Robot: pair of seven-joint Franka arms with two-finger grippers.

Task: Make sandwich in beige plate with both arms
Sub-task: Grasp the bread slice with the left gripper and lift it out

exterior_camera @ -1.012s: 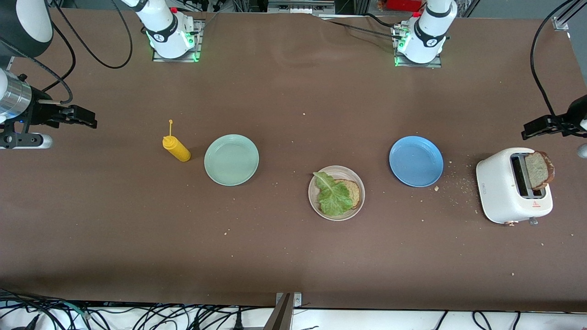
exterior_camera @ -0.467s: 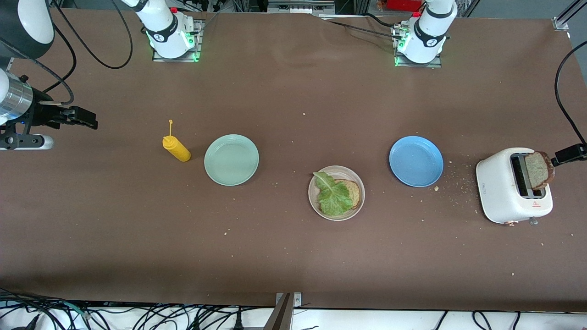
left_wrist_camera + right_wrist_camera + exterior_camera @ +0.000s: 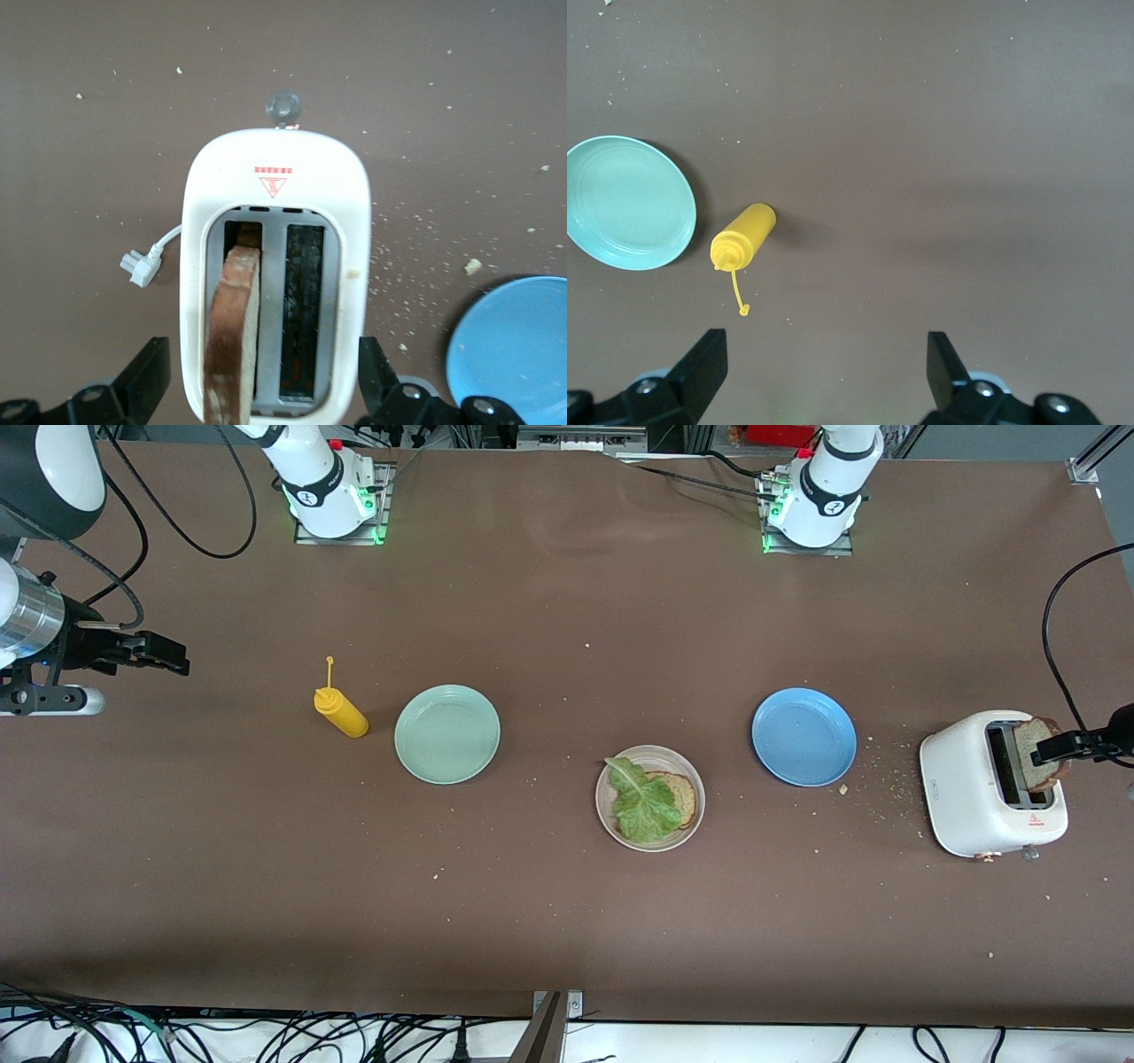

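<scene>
My left gripper should move about 2 cm down over the upright bread slice before closing on it, since in the left wrist view its fingertips are open on either side of the slice.
The beige plate [image 3: 692, 823] sits mid-table with one brown bread slice [image 3: 679, 795] and a green lettuce leaf [image 3: 644, 804] on it. A second bread slice [image 3: 1036, 756] stands upright in a slot of the white toaster [image 3: 966, 788] at the left arm's end; it also shows in the left wrist view [image 3: 232, 341]. My left gripper [image 3: 1054, 747] is open over the toaster [image 3: 275, 186], its fingers apart on either side of the standing bread slice. My right gripper [image 3: 168, 655] is open and empty above the table at the right arm's end, and shows in its wrist view [image 3: 828, 367].
A yellow squeeze bottle [image 3: 340, 711] lies beside a pale green plate [image 3: 446, 733]; both show in the right wrist view, the bottle [image 3: 741, 237] and the plate [image 3: 625, 201]. A blue plate [image 3: 803, 736] lies between the beige plate and the toaster. Crumbs are scattered near the toaster.
My left gripper has moved down from beside the toaster to over it, by the standing bread slice. The right arm has barely moved.
</scene>
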